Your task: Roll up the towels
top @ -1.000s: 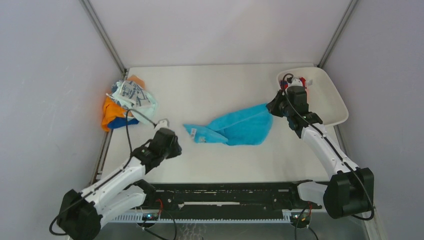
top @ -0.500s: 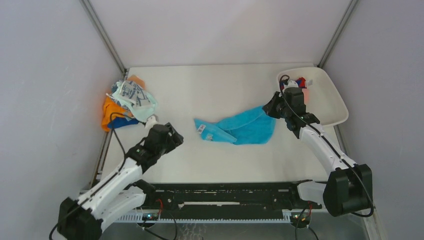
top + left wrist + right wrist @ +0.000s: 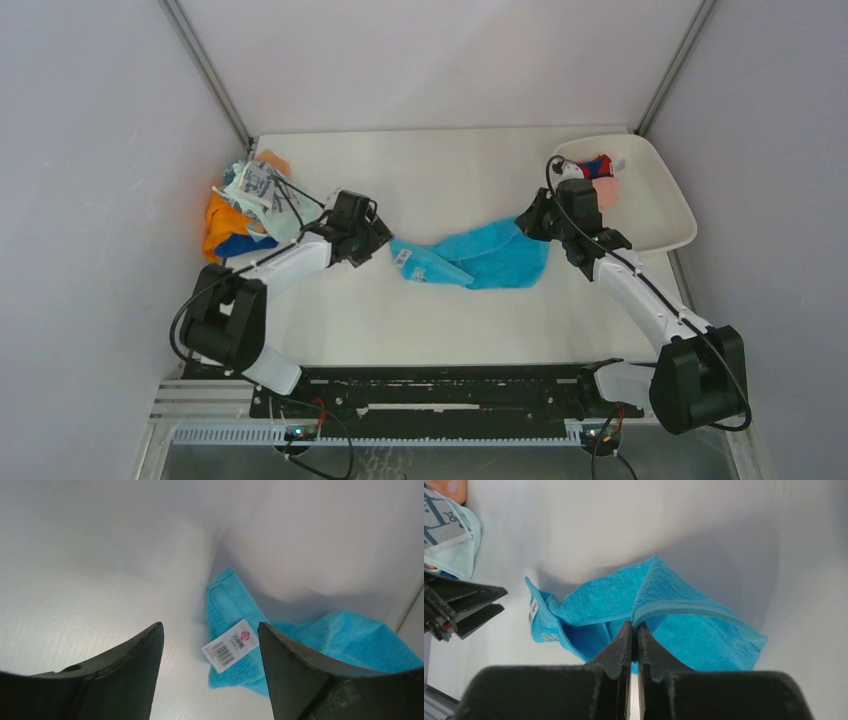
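I will grab the blue towel's corner by its white label (image 3: 401, 256) (image 3: 231, 645) with my left gripper next, so that both grippers can spread the towel for rolling.
A bright blue towel (image 3: 482, 258) lies crumpled mid-table, its white label (image 3: 231, 645) at the left corner. My left gripper (image 3: 379, 241) hovers open just left of that corner; in the left wrist view the label sits between the spread fingers (image 3: 210, 626), untouched. My right gripper (image 3: 531, 216) is shut on the towel's upper right hem, the edge pinched at the tips (image 3: 632, 625) and lifted into a ridge. A pile of more towels (image 3: 256, 199), printed white, mint, orange and blue, sits at the left edge.
A white tray (image 3: 661, 214) stands at the far right holding a red-and-blue towel (image 3: 598, 166) and a pink one (image 3: 606, 191). Grey walls close in the table on three sides. The mint towel (image 3: 455, 555) of the pile lies close behind my left gripper.
My left arm has swung from the near left up and right to the blue towel's labelled corner, and its jaws have opened wide. The right gripper moved slightly left, still holding the towel.
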{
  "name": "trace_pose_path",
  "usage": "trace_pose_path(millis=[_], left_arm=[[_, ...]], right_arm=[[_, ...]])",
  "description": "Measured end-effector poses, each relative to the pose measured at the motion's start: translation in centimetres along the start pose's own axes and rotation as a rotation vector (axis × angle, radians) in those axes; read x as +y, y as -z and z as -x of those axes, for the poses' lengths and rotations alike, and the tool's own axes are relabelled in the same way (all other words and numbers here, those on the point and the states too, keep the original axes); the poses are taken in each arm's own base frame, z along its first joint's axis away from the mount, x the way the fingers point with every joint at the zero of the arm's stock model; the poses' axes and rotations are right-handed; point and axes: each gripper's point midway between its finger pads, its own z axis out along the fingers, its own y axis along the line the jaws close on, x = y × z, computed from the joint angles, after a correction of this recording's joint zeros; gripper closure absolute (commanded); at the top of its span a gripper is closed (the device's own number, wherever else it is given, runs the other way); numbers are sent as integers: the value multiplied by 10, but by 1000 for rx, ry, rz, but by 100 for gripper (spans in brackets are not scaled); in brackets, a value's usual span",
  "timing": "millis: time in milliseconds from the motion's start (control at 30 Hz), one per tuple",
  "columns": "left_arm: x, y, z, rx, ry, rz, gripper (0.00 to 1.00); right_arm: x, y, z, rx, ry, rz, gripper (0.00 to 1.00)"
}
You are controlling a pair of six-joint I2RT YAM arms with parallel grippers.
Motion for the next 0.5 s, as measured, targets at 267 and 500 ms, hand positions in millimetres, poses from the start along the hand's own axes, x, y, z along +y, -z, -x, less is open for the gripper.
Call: trace_pose_path(millis=[267, 500], left_arm=[[-25, -31, 8, 64, 83, 94, 35], [-24, -48, -2, 112, 105, 172, 49]], right_arm=[[2, 0, -3, -2, 16, 9, 100], [1, -1, -6, -2, 20, 10, 100]])
